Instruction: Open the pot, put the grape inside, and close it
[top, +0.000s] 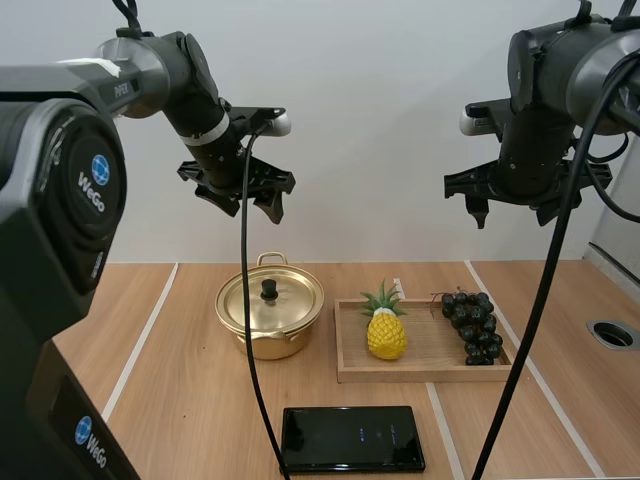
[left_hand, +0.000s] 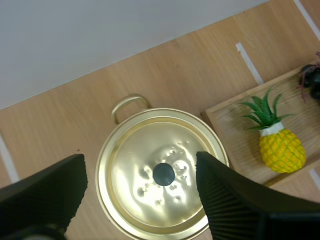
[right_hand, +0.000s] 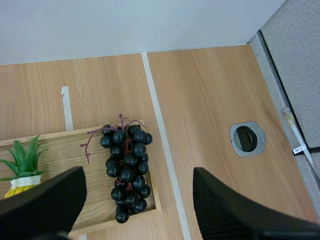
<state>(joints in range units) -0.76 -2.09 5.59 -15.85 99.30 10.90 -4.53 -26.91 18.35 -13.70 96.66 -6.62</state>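
The gold lid is wider than my open fingers, so my left gripper should grab the narrow black knob (top: 269, 289) in the middle of the lid next.
A gold pot (top: 270, 318) stands left of centre on the table, its lid (left_hand: 161, 172) on and a black knob (left_hand: 164, 174) in the lid's middle. My left gripper (top: 247, 203) hangs open high above it, the knob showing between its fingers (left_hand: 235, 200). A bunch of dark grapes (top: 473, 324) lies at the right end of the wooden tray (top: 425, 372). My right gripper (top: 512, 207) is open high above that end, and the grapes (right_hand: 126, 166) lie below the gap between its fingers (right_hand: 235, 210).
A toy pineapple (top: 386, 327) lies on the tray's left part. A black phone (top: 352, 438) lies flat near the front edge. A round metal grommet (top: 612, 334) sits in the tabletop at far right. Pale tape lines run across the wood.
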